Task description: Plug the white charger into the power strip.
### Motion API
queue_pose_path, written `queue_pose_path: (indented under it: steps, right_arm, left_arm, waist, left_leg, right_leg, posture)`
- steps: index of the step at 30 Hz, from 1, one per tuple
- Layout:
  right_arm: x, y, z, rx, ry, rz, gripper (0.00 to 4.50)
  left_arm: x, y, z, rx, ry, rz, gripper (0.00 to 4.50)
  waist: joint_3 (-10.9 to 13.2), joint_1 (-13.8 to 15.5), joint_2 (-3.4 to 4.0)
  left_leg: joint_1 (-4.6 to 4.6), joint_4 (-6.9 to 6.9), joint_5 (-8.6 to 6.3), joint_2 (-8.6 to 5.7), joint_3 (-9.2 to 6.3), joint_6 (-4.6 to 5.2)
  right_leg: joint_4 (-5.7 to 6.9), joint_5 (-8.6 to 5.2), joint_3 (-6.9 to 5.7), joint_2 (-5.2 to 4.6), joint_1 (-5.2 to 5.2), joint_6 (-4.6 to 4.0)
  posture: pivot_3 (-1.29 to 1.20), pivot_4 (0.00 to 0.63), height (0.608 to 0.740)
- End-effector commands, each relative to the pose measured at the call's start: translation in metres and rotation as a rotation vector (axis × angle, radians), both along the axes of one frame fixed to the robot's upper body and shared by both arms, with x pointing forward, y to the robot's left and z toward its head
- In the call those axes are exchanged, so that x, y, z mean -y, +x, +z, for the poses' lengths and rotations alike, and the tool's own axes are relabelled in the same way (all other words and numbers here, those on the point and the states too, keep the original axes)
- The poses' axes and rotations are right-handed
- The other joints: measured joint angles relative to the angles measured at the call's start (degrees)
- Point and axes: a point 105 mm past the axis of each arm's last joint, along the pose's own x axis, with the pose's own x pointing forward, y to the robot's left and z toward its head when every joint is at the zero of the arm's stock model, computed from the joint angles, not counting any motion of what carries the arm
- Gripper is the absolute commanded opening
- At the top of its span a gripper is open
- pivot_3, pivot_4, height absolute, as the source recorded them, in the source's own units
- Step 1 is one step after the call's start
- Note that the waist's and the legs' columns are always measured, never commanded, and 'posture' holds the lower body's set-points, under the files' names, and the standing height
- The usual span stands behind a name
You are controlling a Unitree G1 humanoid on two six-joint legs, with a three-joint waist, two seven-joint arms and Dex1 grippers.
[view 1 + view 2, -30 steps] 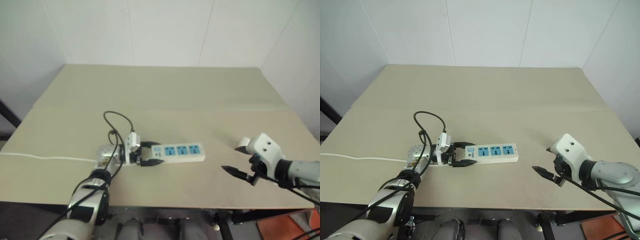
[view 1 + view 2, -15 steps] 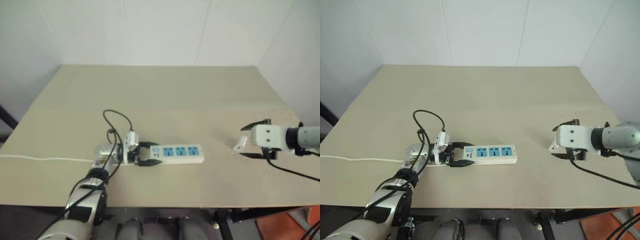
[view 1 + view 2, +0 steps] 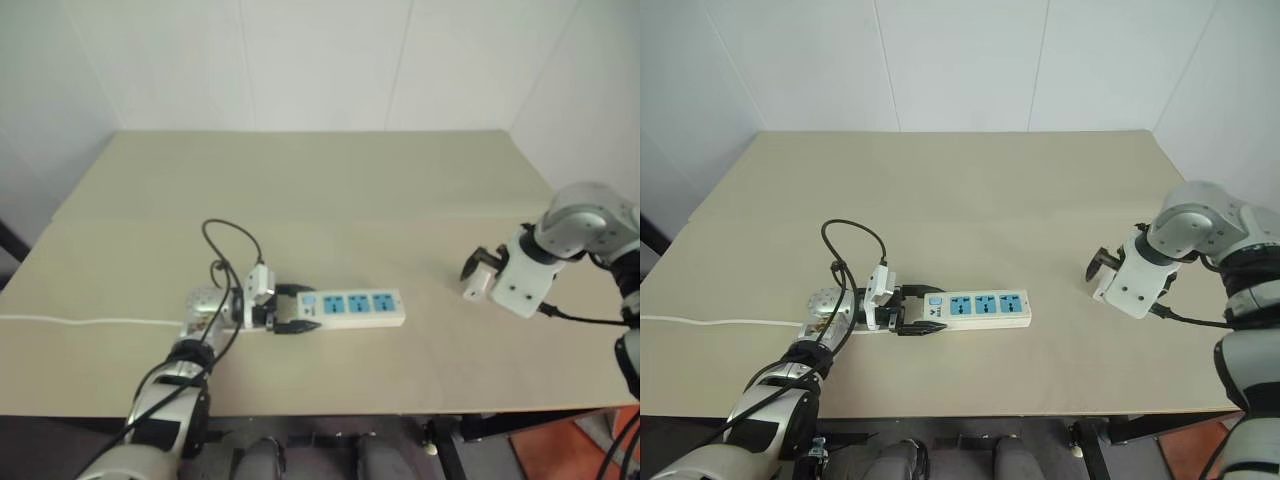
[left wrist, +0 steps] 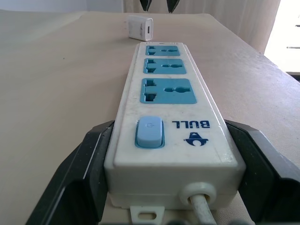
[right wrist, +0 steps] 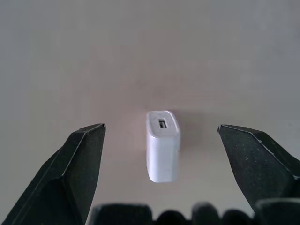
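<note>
My right gripper's fingers are still above the white charger (image 5: 162,145) in the right wrist view, so it is too early to close. My right gripper first lowers to the charger, then closes on it.
The power strip (image 3: 352,304) lies on the beige table (image 3: 330,190), a long white bar with three blue socket faces and a blue switch (image 4: 149,132). My left gripper (image 3: 304,308) is shut on its switch end, one black finger (image 4: 77,176) against each long side. The white charger (image 5: 162,145) (image 4: 139,27) stands on its narrow edge on the table to the right of the strip, also seen beyond the strip's far end. My right gripper (image 5: 160,127) hangs over it, pointing down and open, one finger on each side and clear of it.
The strip's white cord (image 3: 90,320) runs left across the table to its edge. A black cable (image 3: 232,240) loops above my left wrist. White walls close the table's far and right sides. Bare tabletop lies between the strip and the charger.
My right arm swung up and forward, and its gripper turned from level to pointing down over the charger. The left gripper and the strip kept still.
</note>
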Motion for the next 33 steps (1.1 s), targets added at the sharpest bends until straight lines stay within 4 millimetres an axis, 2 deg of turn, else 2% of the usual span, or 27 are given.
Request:
queue_pose_path:
  steps: [1,21,33]
  right_arm:
    - [-0.004,0.005,0.002,0.019,-0.005,0.039,4.50]
    - [-0.014,0.029,-0.026,0.080,-0.009,0.044,4.50]
    - [-0.010,0.036,-0.027,0.124,-0.045,0.075,4.50]
  left_arm:
    - [-0.004,-0.001,-0.005,-0.011,0.016,0.018,3.27]
    - [-0.006,-0.003,-0.007,-0.008,0.039,0.013,3.27]
    - [-0.009,-0.005,-0.010,-0.012,0.044,0.022,3.27]
  waist:
    - [0.00,-0.01,0.01]
    - [-0.01,-0.72,0.04]
    - [-0.03,-1.10,0.06]
  left_leg:
    - [0.02,0.00,0.00,0.00,0.00,0.00]
    - [0.10,0.00,0.00,-0.04,0.00,0.00]
    - [0.14,0.00,0.00,-0.04,0.00,0.00]
  right_leg:
    - [0.03,0.00,0.01,0.00,0.00,-0.01]
    - [0.20,-0.02,0.05,0.00,-0.02,-0.09]
    - [0.21,-0.02,0.07,0.00,0.01,-0.09]
  posture:
    - [0.00,0.150,0.740]
    - [0.00,0.150,0.740]
    - [0.00,0.150,0.740]
